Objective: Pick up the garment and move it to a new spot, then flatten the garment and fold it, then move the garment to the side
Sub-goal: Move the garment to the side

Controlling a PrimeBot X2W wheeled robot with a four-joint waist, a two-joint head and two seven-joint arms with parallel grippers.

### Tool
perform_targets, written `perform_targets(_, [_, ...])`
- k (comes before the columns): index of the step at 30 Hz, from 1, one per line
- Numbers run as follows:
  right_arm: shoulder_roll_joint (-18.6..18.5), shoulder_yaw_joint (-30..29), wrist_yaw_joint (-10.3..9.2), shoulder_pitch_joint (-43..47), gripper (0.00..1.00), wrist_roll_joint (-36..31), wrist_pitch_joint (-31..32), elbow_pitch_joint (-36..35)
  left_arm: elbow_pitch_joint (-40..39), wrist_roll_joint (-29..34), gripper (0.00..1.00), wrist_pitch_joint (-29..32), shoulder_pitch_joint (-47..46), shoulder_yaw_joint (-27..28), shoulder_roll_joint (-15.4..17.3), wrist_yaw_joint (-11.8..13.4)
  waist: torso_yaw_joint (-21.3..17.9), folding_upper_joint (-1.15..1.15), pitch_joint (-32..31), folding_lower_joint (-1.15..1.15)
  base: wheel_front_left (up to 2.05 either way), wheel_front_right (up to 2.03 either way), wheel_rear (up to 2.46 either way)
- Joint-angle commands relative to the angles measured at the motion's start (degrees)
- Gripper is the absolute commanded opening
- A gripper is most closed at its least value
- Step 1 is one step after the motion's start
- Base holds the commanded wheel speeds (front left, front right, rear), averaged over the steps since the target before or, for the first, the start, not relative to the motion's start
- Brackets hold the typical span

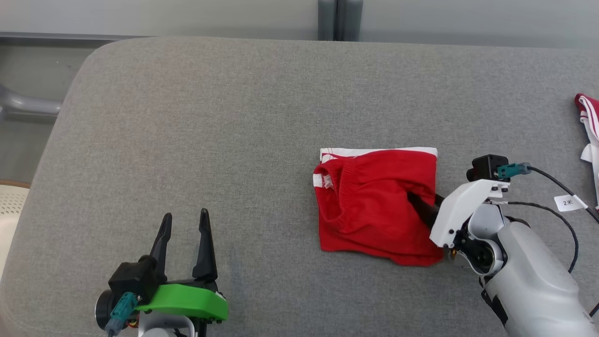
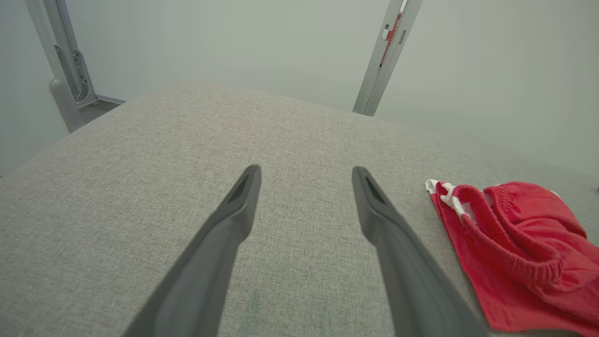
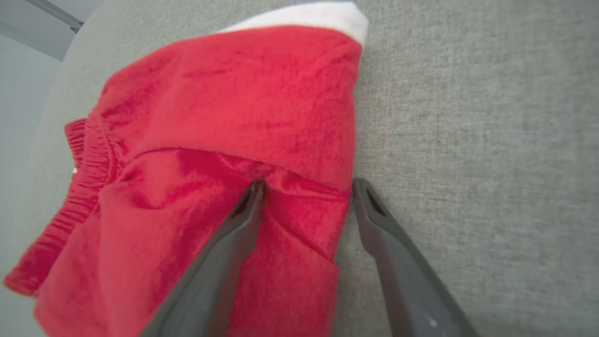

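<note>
I should pinch the garment by its folded side edge (image 1: 435,196) with my right gripper next, because the body of the garment (image 1: 373,208) lies flat and slack.
A folded red garment (image 1: 374,206) with a white band along its far edge lies on the grey padded table (image 1: 210,117), right of centre. My right gripper (image 1: 423,203) is at its right edge, open. In the right wrist view one finger lies on the red garment (image 3: 224,117) and the other on the table just beside the cloth edge, so the right gripper (image 3: 309,183) straddles that edge. My left gripper (image 1: 185,214) hovers open and empty at the near left, well apart from the garment (image 2: 514,243), which lies to the right of the left gripper (image 2: 306,171) in the left wrist view.
Another red and white piece of cloth (image 1: 588,117) lies at the table's far right edge. A black cable with a white tag (image 1: 568,202) runs off my right wrist. A cream basket (image 1: 11,206) stands beyond the table's left edge, and a metal post (image 1: 339,18) rises behind.
</note>
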Motion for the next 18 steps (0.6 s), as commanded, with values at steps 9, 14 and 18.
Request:
perform_targets(9, [-2.81, 4.01, -0.01, -3.45, 0.0, 0.16, -3.37, 0.32, -0.64, 1.07, 1.0, -0.13, -1.55, 0.2, -0.02, -0.01, -2.19, 0.0, 1.34, 0.0, 0.0, 0.0, 0.0])
perform_targets(14, [-5.34, 5.03, -0.01, -4.62, 0.0, -0.04, -4.5, -0.94, -1.31, 1.96, 1.0, -0.13, -2.05, -0.04, -0.01, -0.66, -6.24, 0.0, 2.06, 0.0, 0.0, 0.0, 0.0])
perform_targets(18, [-6.8, 5.1, -0.01, -5.39, 0.0, -0.12, -4.9, -1.68, -1.56, 2.97, 1.0, -0.13, -2.7, -0.43, 0.01, -1.15, -11.38, 0.0, 2.84, 0.0, 0.0, 0.0, 0.0])
